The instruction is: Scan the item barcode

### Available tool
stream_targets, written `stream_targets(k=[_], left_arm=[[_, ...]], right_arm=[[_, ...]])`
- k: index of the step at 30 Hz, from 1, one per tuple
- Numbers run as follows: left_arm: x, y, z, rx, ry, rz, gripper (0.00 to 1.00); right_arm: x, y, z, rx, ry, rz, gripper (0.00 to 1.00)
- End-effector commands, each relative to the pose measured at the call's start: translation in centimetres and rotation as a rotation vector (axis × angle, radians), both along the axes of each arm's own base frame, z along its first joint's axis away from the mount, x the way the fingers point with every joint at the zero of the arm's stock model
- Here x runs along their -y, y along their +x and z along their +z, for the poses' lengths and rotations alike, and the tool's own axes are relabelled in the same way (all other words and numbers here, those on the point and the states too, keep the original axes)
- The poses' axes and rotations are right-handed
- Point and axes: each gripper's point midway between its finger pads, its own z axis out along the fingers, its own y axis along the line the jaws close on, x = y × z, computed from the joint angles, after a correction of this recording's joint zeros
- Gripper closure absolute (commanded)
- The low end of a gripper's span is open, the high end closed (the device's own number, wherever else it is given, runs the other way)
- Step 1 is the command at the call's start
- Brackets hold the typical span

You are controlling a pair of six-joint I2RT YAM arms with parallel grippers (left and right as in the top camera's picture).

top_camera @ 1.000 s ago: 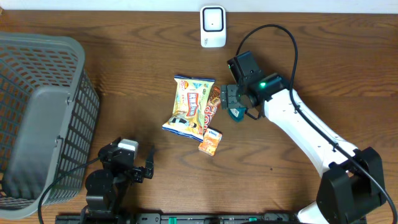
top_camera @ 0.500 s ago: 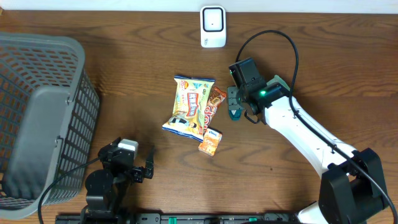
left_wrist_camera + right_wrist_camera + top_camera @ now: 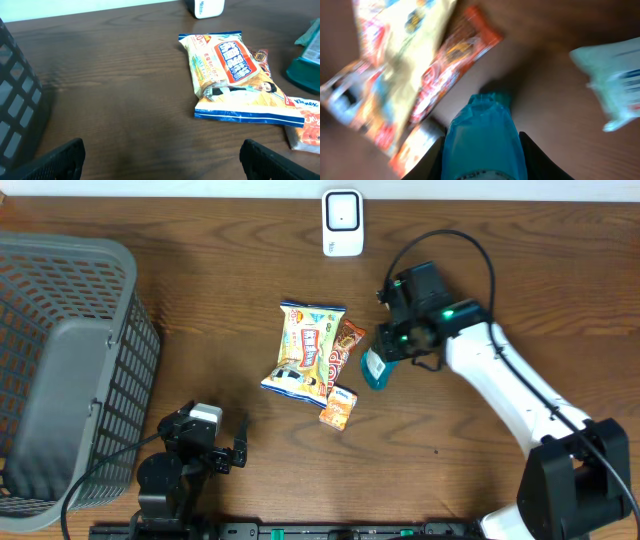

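The teal-blue bottle (image 3: 373,368) (image 3: 484,136) would come up with my right gripper if I lifted it now, because the gripper's fingers are shut on both sides of the bottle.
A teal-blue bottle (image 3: 373,368) hangs just right of the snack pile, and my right gripper (image 3: 392,346) is shut on it. In the right wrist view the blue bottle (image 3: 482,132) fills the gap between both dark fingers (image 3: 433,159), above the table. The white scanner (image 3: 342,222) stands at the table's far edge; its base also shows in the left wrist view as the scanner (image 3: 205,6). Near the front edge my left gripper (image 3: 226,448) stands open, its fingertips (image 3: 60,157) wide apart over bare wood.
A yellow snack bag (image 3: 305,350), a red bar (image 3: 341,348) and an orange tissue packet (image 3: 338,407) lie mid-table. A grey mesh basket (image 3: 70,370) stands at the left. A blurred pale white-green shape (image 3: 612,80) shows at the right of the right wrist view.
My right gripper closed on the teal-blue bottle and moved right and a little up with it. The left arm has not moved.
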Motion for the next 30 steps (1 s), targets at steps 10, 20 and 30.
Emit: stream_targets(k=[10, 20, 30], left_arm=[[0.0, -0.2, -0.9, -0.024, 0.016, -0.005, 0.01], [0.0, -0.2, -0.9, -0.024, 0.016, -0.005, 0.02], [0.0, -0.2, -0.9, -0.024, 0.016, -0.005, 0.02]], right_arm=[[-3.0, -1.5, 12.2, 0.077, 0.805, 0.365, 0.88], [-3.8, -4.1, 17.4, 0.090, 1.122, 0.513, 0.91], [-3.9, -4.2, 17.4, 0.083, 1.124, 0.513, 0.91]])
